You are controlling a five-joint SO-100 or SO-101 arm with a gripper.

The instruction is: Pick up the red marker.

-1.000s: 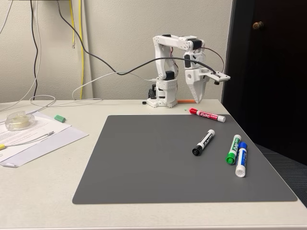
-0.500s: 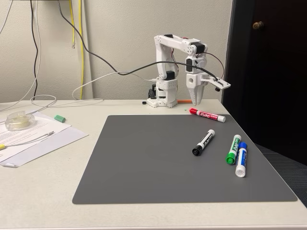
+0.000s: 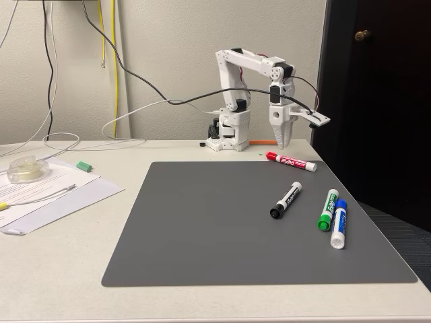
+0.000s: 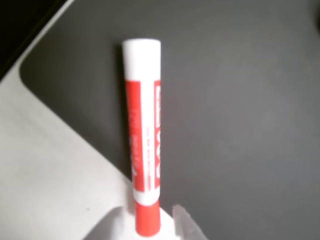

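Observation:
My gripper should pick the red marker up from the grey mat (image 3: pixel 202 229), so next it should take hold of the marker by its labelled middle (image 3: pixel 292 162).
The red marker (image 3: pixel 291 161) lies near the far right corner of the grey mat (image 3: pixel 202 229); it has a white barrel, a red cap and a red label. My white gripper (image 3: pixel 281 142) points straight down just above and behind the marker's cap end, apart from it. In the wrist view the red marker (image 4: pixel 143 140) runs up the middle, and my gripper (image 4: pixel 147 222) stands open, with its cap showing between the two fingertips (image 4: pixel 185 222).
A black-capped marker (image 3: pixel 285 200), a green marker (image 3: pixel 327 209) and a blue marker (image 3: pixel 339 223) lie on the mat's right side. An orange stick (image 3: pixel 262 142) lies by the arm's base. Papers and a tape roll (image 3: pixel 27 168) sit at the left; cables hang behind.
The gripper has shifted slightly to the right, still pointing down over the red marker's cap end. The markers have not moved.

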